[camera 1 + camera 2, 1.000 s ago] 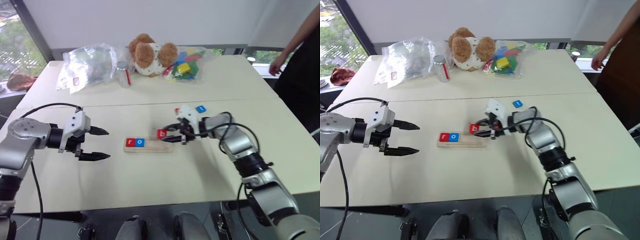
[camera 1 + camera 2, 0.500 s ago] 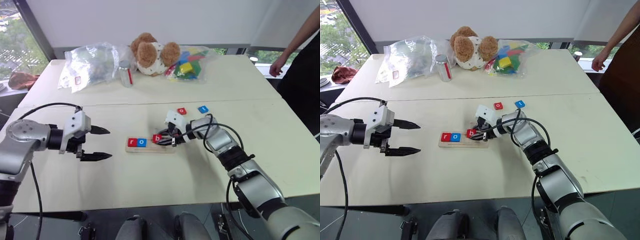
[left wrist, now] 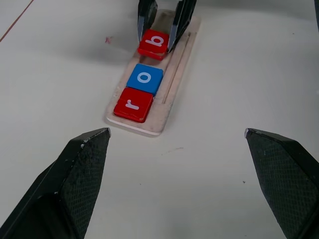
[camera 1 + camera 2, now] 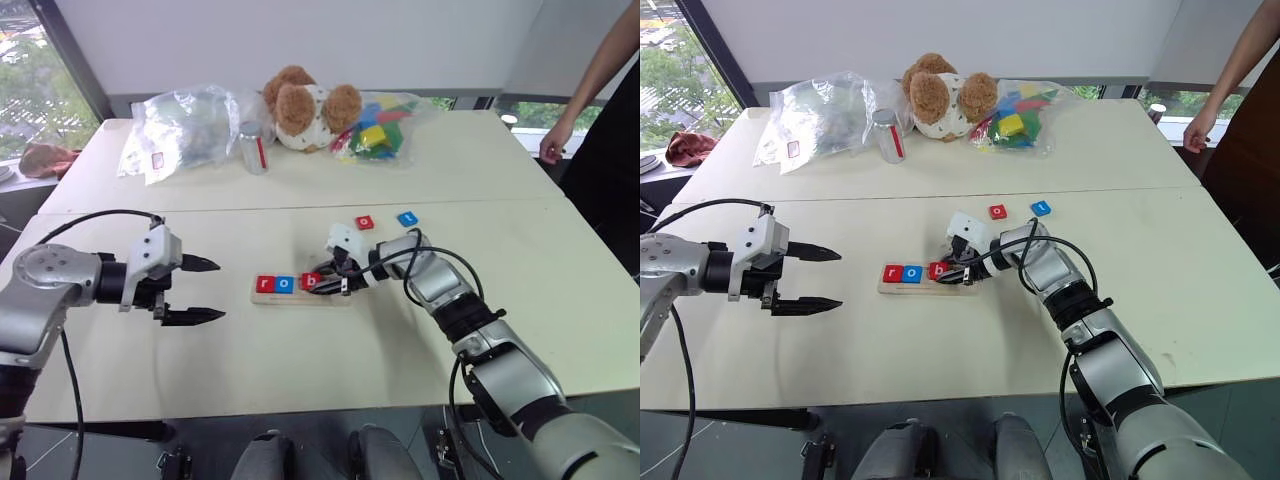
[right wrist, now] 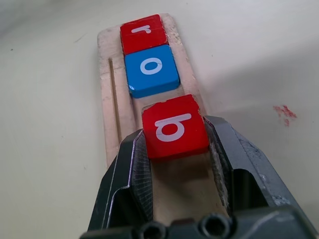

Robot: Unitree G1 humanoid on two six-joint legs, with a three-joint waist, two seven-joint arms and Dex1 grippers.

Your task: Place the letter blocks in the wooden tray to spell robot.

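The red b block is low over the groove beside the o and would lie in the tray, so my right gripper should open its fingers.
The wooden tray [image 4: 332, 297] lies mid-table. A red r block [image 4: 265, 284] and a blue o block [image 4: 284, 284] sit side by side at its left end. My right gripper [image 4: 318, 283] is shut on a red b block [image 5: 173, 126], holding it low over the groove right after the o; whether it rests on the wood I cannot tell. A red o block [image 4: 365, 222] and a blue t block [image 4: 407, 218] lie loose on the table behind the tray. Left of the tray, my left gripper [image 4: 218, 290] hangs open and empty, pointing at it.
Along the far table edge are a clear bag [image 4: 185, 125], a small can [image 4: 252, 148], a teddy bear [image 4: 300, 105] and a clear bag of multicoloured blocks [image 4: 375, 125]. A person [image 4: 600, 90] stands at the far right. A seam [image 4: 200, 211] runs between the two tables.
My right gripper has carried the red b block leftward and down, from the tray's right end to just beside the blue o. The left gripper has stayed where it was.
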